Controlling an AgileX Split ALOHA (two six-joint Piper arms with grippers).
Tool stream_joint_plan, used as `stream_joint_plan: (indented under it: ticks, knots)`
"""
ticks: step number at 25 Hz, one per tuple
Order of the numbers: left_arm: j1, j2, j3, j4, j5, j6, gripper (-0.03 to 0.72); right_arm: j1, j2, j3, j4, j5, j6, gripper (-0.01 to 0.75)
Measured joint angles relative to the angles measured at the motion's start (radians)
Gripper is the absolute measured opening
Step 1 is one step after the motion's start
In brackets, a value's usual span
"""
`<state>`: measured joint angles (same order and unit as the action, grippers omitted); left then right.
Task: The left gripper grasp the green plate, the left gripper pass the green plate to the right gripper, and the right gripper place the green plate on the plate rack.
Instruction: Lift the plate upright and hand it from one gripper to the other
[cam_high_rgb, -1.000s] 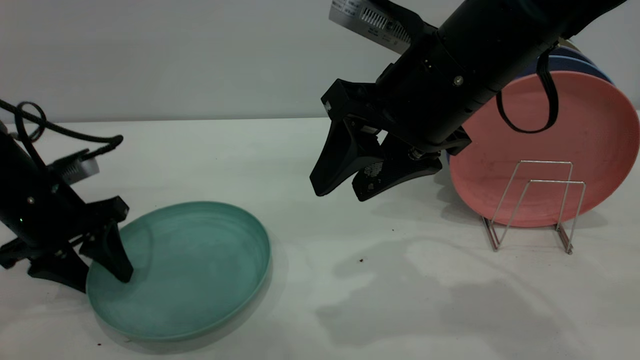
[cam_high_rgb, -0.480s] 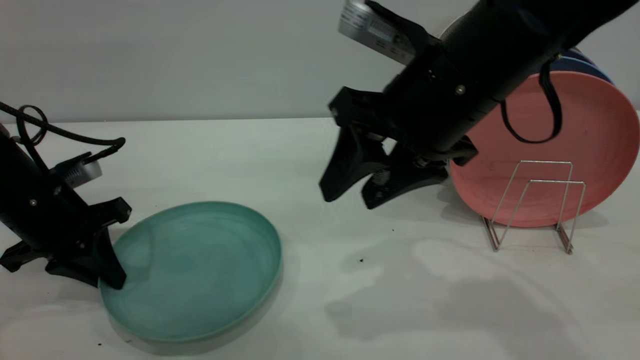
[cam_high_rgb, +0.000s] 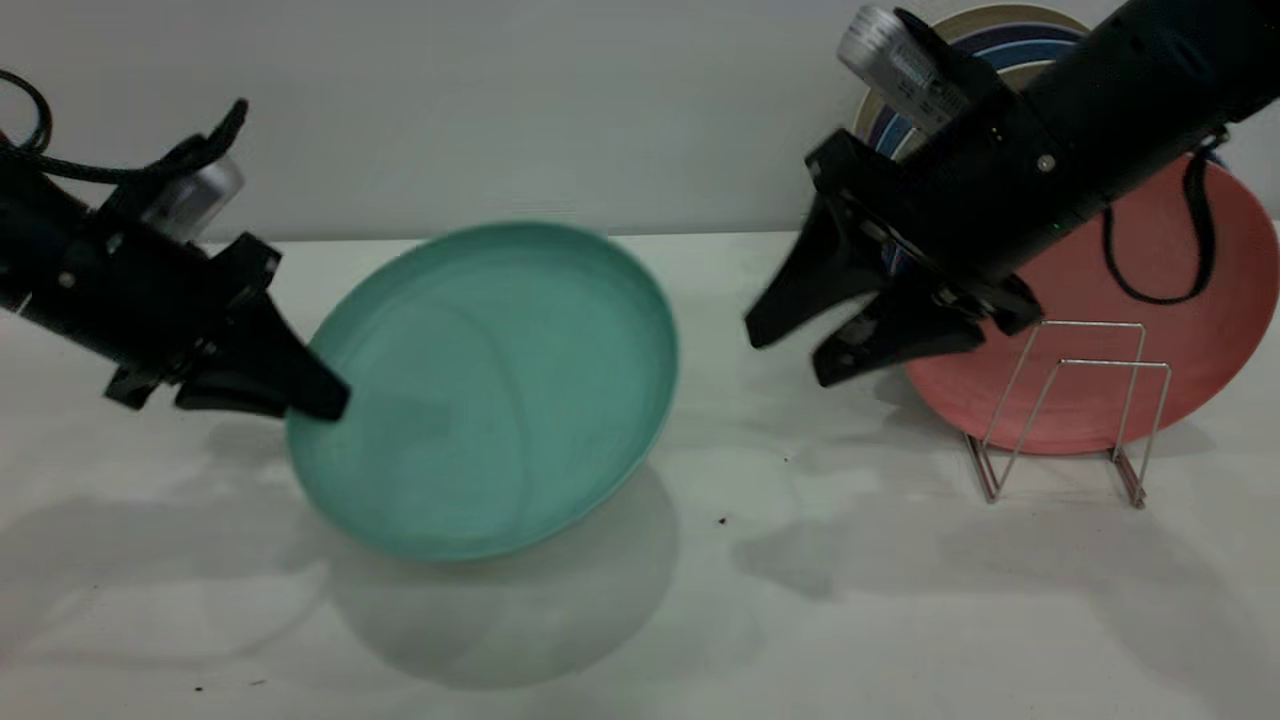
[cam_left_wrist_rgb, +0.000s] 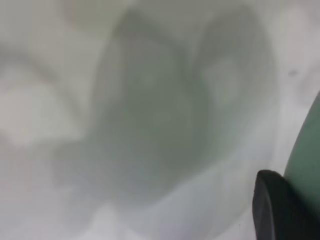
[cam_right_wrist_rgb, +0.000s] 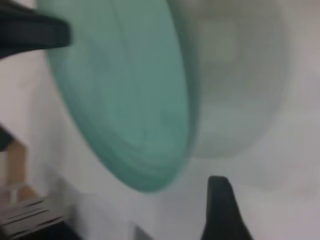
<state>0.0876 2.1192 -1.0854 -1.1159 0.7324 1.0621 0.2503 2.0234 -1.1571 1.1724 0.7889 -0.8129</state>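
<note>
My right gripper is to grab the green plate next by its free rim (cam_high_rgb: 669, 336), opposite the part of the plate that is held. Then it can carry the plate to the plate rack (cam_high_rgb: 1065, 410).
My left gripper (cam_high_rgb: 315, 400) is shut on the left rim of the green plate (cam_high_rgb: 500, 385) and holds it lifted and tilted above the table, its face toward the camera. In the left wrist view one black finger (cam_left_wrist_rgb: 277, 210) lies against the plate's edge (cam_left_wrist_rgb: 307, 155). My right gripper (cam_high_rgb: 790, 355) hangs open to the right of the plate, a little apart from its rim. In the right wrist view the plate (cam_right_wrist_rgb: 125, 95) fills the middle and two fingers show. The wire plate rack (cam_high_rgb: 1065, 410) stands at the right.
A salmon-pink plate (cam_high_rgb: 1130, 330) leans upright in the rack behind the front loops, with blue plates (cam_high_rgb: 985, 45) behind it. The white table (cam_high_rgb: 700, 620) carries a few dark specks.
My left gripper has lifted the green plate off the table, tilted it up and carried it to the right. My right arm has drawn back to the right.
</note>
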Motion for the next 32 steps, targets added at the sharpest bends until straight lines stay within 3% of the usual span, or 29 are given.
stream_joint_plan:
  ticks: [4,17,20,26,32]
  knots:
    - [-0.024,0.000,0.000,-0.039,0.006,0.031,0.021,0.003,0.028,-0.014,0.108,0.072,-0.069,0.498]
    - [-0.126,0.000,0.000,-0.042,-0.033,0.035,0.021,0.008,0.031,-0.016,0.134,0.073,-0.099,0.492]
    - [-0.136,0.000,0.000,-0.065,-0.039,0.048,0.021,0.007,0.031,-0.016,0.117,0.068,-0.103,0.427]
    - [-0.152,-0.001,0.000,-0.142,0.041,0.113,0.021,0.009,0.032,-0.016,0.127,0.073,-0.104,0.219]
    - [-0.152,-0.001,0.000,-0.144,0.046,0.116,0.028,0.008,0.036,-0.016,0.118,0.063,-0.131,0.145]
